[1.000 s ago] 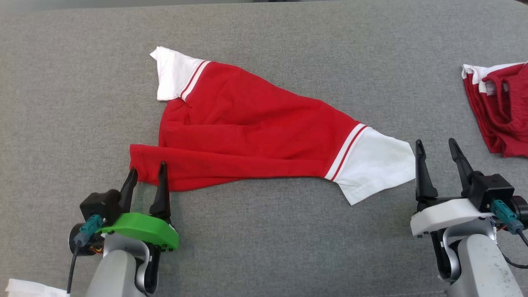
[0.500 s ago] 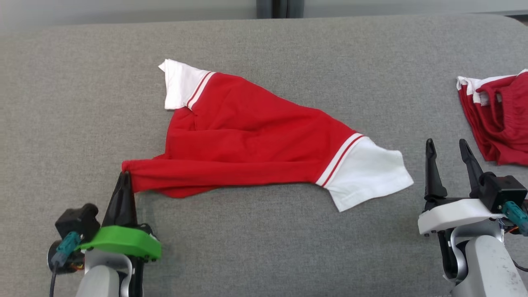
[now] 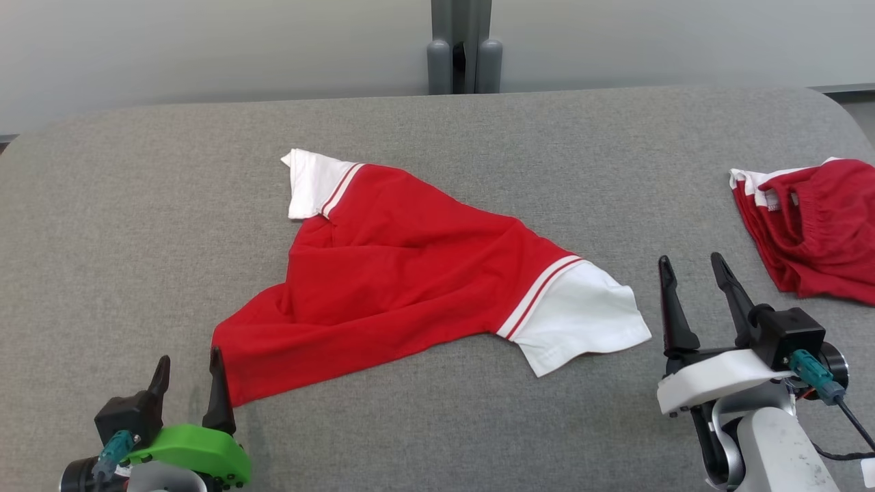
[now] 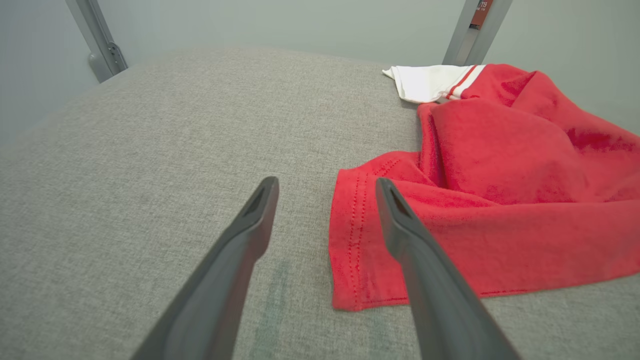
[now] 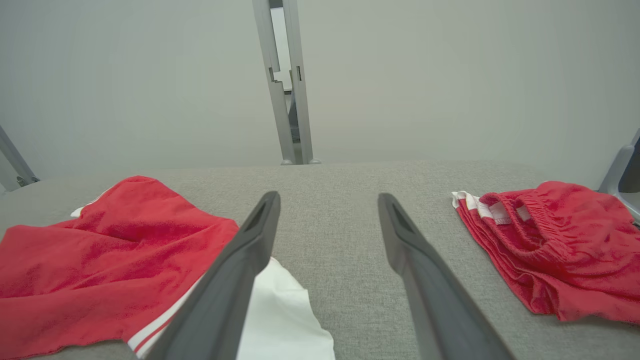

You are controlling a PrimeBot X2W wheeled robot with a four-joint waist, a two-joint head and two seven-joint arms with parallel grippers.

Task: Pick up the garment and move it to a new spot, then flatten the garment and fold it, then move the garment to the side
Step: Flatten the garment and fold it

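Note:
To flatten the red shirt (image 3: 394, 270) for folding, my right gripper will next grip the shirt's striped sleeve by the white cuff edge (image 3: 638, 326).
A red shirt with white, red-striped sleeves (image 3: 410, 273) lies spread on the grey padded table (image 3: 137, 205), one sleeve at the back left and the other pointing to the right. Its red hem corner (image 4: 350, 260) rests flat at the near left. My left gripper (image 3: 190, 355) is open just left of that corner; in the left wrist view (image 4: 327, 182) the right finger overlaps the hem edge and nothing is held. My right gripper (image 3: 690, 260) is open and empty, just right of the white sleeve (image 5: 280, 320).
A second red garment with a white band (image 3: 813, 225) lies bunched at the table's right edge, to the right of my right gripper (image 5: 328, 196). A grey post (image 3: 463, 48) stands behind the table's rounded far edge. Bare grey surface lies left of the shirt.
My left gripper, shut on the hem corner half a second ago, has opened and let it go; the hem now lies spread nearer and lower left. The head camera has tilted up.

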